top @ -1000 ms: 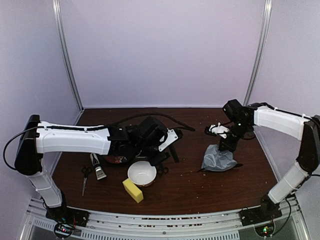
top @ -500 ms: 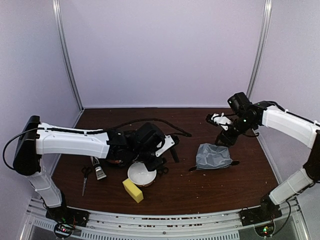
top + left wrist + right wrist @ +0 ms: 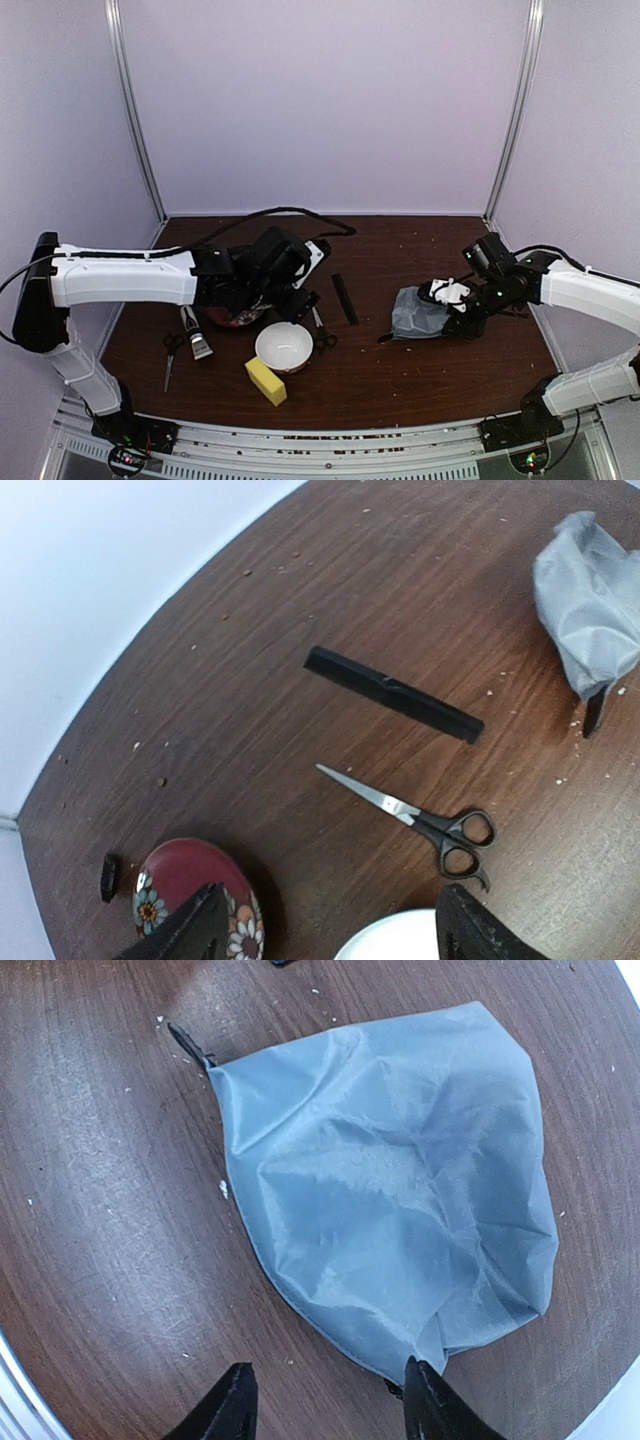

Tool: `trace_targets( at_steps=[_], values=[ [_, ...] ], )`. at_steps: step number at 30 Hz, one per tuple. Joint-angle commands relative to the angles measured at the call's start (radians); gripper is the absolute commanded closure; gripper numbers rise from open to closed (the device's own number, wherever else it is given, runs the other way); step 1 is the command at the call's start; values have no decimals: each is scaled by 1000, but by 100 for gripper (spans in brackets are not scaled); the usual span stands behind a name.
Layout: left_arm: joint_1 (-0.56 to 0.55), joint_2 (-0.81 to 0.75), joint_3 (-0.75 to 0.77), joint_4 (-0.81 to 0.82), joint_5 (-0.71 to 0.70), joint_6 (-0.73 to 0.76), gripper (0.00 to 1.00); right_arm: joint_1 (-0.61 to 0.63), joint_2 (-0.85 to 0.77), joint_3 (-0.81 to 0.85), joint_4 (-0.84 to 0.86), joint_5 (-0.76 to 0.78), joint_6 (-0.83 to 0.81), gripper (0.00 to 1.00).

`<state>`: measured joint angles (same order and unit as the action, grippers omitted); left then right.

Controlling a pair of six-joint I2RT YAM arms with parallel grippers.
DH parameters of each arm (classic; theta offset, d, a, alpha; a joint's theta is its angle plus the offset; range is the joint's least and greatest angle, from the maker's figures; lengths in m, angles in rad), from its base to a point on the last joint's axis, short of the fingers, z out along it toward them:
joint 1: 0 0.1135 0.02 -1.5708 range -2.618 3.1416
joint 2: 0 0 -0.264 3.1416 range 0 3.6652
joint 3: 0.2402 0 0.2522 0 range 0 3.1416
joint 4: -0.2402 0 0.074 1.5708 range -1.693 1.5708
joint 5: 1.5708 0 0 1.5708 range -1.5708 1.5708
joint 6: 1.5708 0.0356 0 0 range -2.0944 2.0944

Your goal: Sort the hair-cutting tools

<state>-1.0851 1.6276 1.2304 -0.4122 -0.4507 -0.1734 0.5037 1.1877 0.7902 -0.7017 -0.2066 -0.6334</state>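
Note:
The clipper's far black end (image 3: 191, 323) has to stay free to go first into the grey bag (image 3: 420, 314), so my left gripper needs to grab the black-and-silver clipper next across its body toward the clipper's near end.
The slim black comb (image 3: 344, 298) (image 3: 393, 694) lies flat on the brown table, just right of my left gripper (image 3: 300, 303) (image 3: 335, 935). That gripper is open, with nothing between its fingers. One pair of black-handled scissors (image 3: 420, 822) (image 3: 322, 335) lies closed by the white bowl, in front of the left fingers. A second pair of scissors (image 3: 171, 356) and the black-and-silver clipper (image 3: 196, 336) lie at the left. My right gripper (image 3: 455, 303) (image 3: 330, 1405) hovers open over the near edge of a crumpled grey bag (image 3: 420, 314) (image 3: 400, 1180). It grips nothing.
A white bowl (image 3: 284, 345) stands near the front. The red patterned plate (image 3: 235, 319) (image 3: 175, 880) is behind it, under the left arm. A yellow sponge (image 3: 265, 381) lies at the front. A black cable (image 3: 290, 212) loops behind the left arm. Crumbs dot the table.
The left gripper drew back to the left and opened wider, and the comb now lies free on the table. The right gripper let go of the grey bag, which dropped flat, then lowered over it.

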Motion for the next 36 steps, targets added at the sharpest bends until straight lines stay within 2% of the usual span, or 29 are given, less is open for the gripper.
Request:
trace_targets(
  at_steps=[1,6,10,16,21,29,36],
  values=[
    [65,-78,8,-170,-108,-188,26,34,-42,-22,77,35,-12,49],
    [197,-146,-39,-434,-158,-493,26,57,-37,-35,132,7,15,49],
    [302,-220,-119,-509,-127,-673,25,91,-12,-32,155,31,14,49],
    [417,-241,-191,-499,-78,-730,23,189,-21,-67,198,156,-10,49],
    [501,-211,-239,-488,19,-785,24,209,-39,-81,216,201,-17,49],
    [523,-101,-291,-353,144,-827,30,225,-59,-98,232,230,-25,49],
    [523,8,-303,-329,168,-879,35,228,-86,-114,234,245,-27,49]
  ],
)
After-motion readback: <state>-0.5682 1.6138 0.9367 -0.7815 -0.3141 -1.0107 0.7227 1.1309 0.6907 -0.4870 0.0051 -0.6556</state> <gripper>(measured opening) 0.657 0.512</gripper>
